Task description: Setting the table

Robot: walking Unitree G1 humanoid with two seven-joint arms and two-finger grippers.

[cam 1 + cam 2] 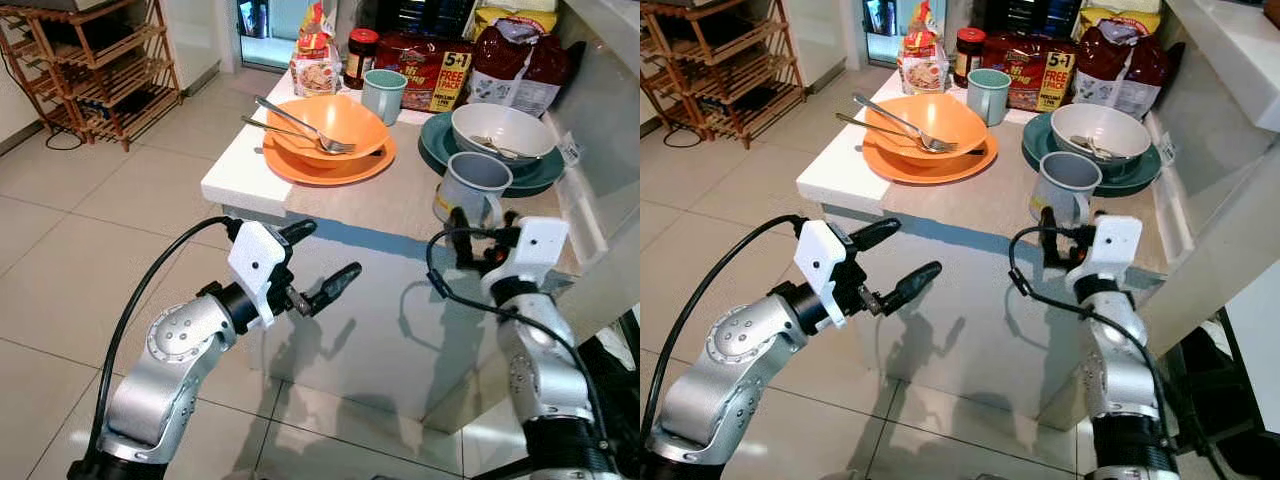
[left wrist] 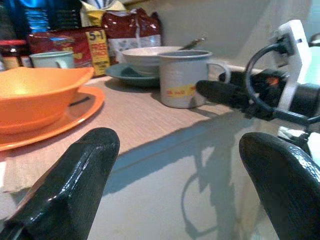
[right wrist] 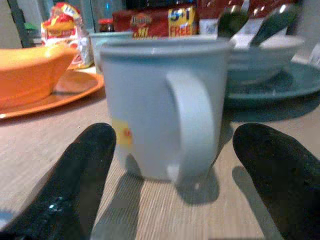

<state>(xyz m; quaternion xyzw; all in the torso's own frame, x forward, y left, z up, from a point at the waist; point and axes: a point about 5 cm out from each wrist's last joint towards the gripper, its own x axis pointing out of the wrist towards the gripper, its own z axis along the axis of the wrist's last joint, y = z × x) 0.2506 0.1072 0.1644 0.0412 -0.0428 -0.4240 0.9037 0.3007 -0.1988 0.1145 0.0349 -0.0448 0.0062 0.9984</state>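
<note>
My right gripper grabs the mug by its narrow handle [image 1: 494,211] next. The mug's round body [image 1: 466,187] looks as wide as my open fingers.
An orange bowl [image 1: 325,122] holding a fork and spoon [image 1: 300,128] sits on an orange plate [image 1: 300,168] on the pale table [image 1: 380,205]. To its right a white bowl [image 1: 500,130] with a spoon rests on a teal plate [image 1: 437,150]. A grey mug [image 1: 468,185] stands near the front edge. My right gripper [image 1: 478,228] is open just in front of that mug, its fingers [image 3: 90,165] either side of the handle [image 3: 192,125] without touching. My left gripper [image 1: 328,250] is open in front of the table's front edge, holding nothing.
A pale green mug [image 1: 383,95], a jar [image 1: 360,55] and several food packets [image 1: 430,65] line the table's back. A white counter [image 1: 610,90] rises close on the right. A wooden rack [image 1: 100,60] stands far left on the tiled floor.
</note>
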